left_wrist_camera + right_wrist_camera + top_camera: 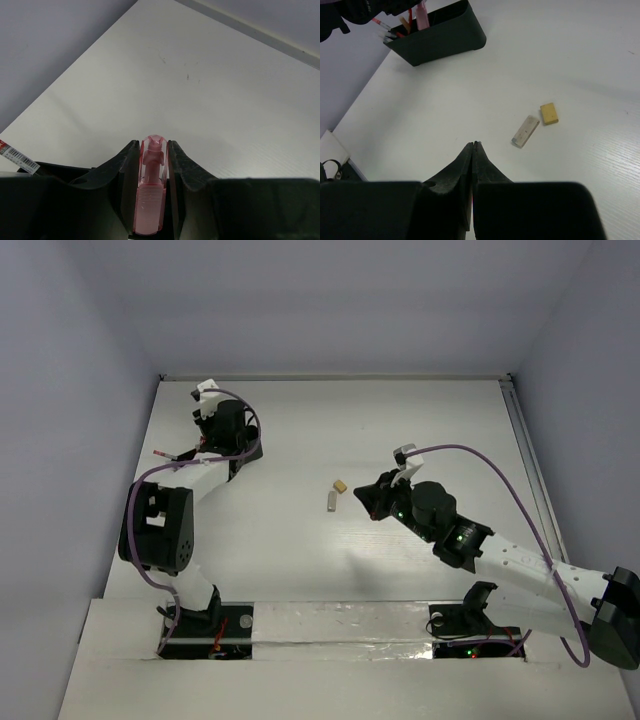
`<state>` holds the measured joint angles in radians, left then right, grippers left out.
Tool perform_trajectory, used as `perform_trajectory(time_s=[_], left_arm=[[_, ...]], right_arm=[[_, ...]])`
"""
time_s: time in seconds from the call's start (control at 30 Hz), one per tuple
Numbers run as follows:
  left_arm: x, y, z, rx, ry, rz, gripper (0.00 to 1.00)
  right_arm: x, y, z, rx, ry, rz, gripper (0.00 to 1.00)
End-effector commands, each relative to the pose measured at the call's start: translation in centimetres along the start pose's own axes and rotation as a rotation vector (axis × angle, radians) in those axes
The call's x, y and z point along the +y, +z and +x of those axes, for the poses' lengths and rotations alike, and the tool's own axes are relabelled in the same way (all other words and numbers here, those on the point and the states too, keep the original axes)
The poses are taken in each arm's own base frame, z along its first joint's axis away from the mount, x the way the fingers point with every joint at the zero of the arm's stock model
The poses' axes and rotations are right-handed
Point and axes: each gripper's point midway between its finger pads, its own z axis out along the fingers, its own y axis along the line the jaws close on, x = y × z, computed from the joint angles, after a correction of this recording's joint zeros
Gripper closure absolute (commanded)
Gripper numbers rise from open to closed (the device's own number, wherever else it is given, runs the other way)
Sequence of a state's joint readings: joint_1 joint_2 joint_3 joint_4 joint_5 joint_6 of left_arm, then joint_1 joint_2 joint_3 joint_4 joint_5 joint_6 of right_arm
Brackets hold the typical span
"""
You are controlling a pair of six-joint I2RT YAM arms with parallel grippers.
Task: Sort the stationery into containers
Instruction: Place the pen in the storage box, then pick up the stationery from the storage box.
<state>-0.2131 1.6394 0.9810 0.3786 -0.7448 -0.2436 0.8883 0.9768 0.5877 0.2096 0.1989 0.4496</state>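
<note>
The pink piece's lower end is inside the black box's open top and the piece would drop into the box, so it is time for my left gripper to open.
My left gripper (pixel 151 145) is shut on a pink capsule-shaped piece (pixel 151 185), held upright between the fingers. In the right wrist view that pink piece (pixel 422 16) hangs over the black box (pixel 445 37), which holds several pens (pixel 406 22). In the top view the box is mostly hidden under my left gripper (pixel 215 425), and a red pen end (pixel 160 453) sticks out to the left. A beige eraser (pixel 340 485) and a white eraser (pixel 332 501) lie mid-table, also in the right wrist view (pixel 549 113) (pixel 525 131). My right gripper (pixel 474 144) is shut and empty, just right of them (pixel 370 495).
A pen with a barcode label (pixel 17 157) shows at the left edge of the left wrist view. The walls stand close along the table's left and far edges (pixel 330 377). A raised strip (pixel 330 625) runs across between the arm bases.
</note>
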Motion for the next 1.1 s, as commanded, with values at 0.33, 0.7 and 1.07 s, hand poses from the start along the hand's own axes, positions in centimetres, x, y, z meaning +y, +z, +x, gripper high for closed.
perform_trajectory(time_s=[0.33,0.7,1.07], left_arm=[[0.6,-0.3,-1.5,-0.076,-0.021,-0.052,0.98],[0.9,-2.5,-3.6,-0.097,-0.047,-0.052,0.67],[-1.2,-7.0,-10.2,-0.131,-0.206,0.166,0.65]], right_arm=[[0.5,0.0,-1.4,-0.052,0.017,-0.018,0.96],[0.4,0.1,-1.3,-0.047,0.020,-0.008,0.93],[-0.9,1.6,0.9,0.065,-0.009,0.076,1.00]])
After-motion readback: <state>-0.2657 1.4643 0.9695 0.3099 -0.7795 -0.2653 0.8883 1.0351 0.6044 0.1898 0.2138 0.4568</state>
